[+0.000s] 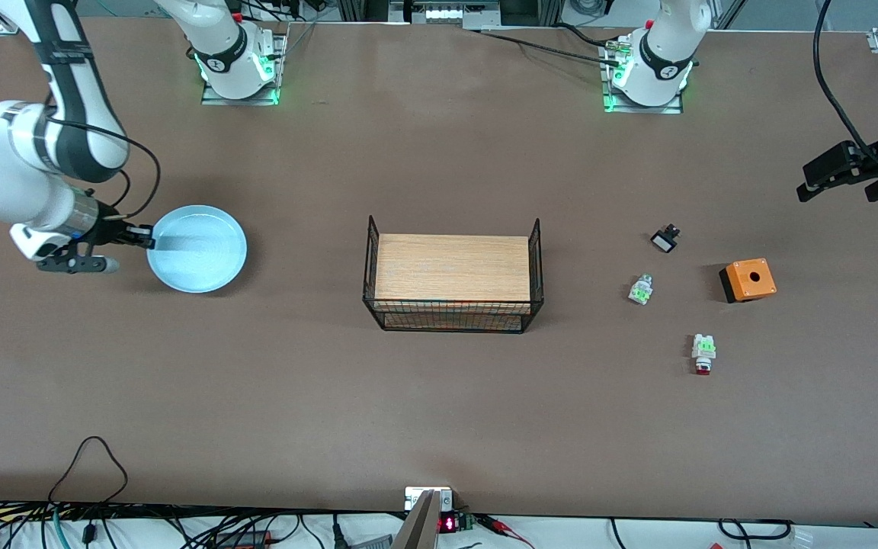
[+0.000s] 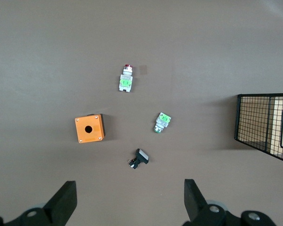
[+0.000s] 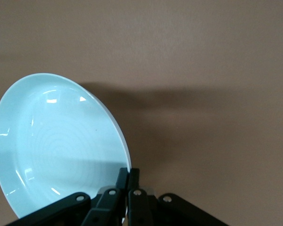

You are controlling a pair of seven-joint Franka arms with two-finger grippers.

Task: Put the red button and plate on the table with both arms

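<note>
The plate's rim is above its wide, soft shadow on the tabletop, so the plate comes down next before my right gripper opens.
The light blue plate (image 1: 197, 248) (image 3: 52, 141) is at the right arm's end of the table (image 1: 439, 396). My right gripper (image 1: 148, 239) (image 3: 129, 175) is shut on its rim. The plate casts a shadow on the tabletop; I cannot tell whether it touches it. The red button (image 1: 703, 353) (image 2: 126, 78) lies on the table toward the left arm's end, with its red cap pointing at the front camera. My left gripper (image 1: 839, 183) (image 2: 129, 195) hangs open and holds nothing, high over the table's edge at that end, apart from the button.
A white-green part (image 1: 641, 289), a small black part (image 1: 665, 240) and an orange box with a hole (image 1: 748, 280) lie near the button, farther from the front camera. A wooden board with black mesh sides (image 1: 452, 273) stands mid-table. Cables run along the table's front edge.
</note>
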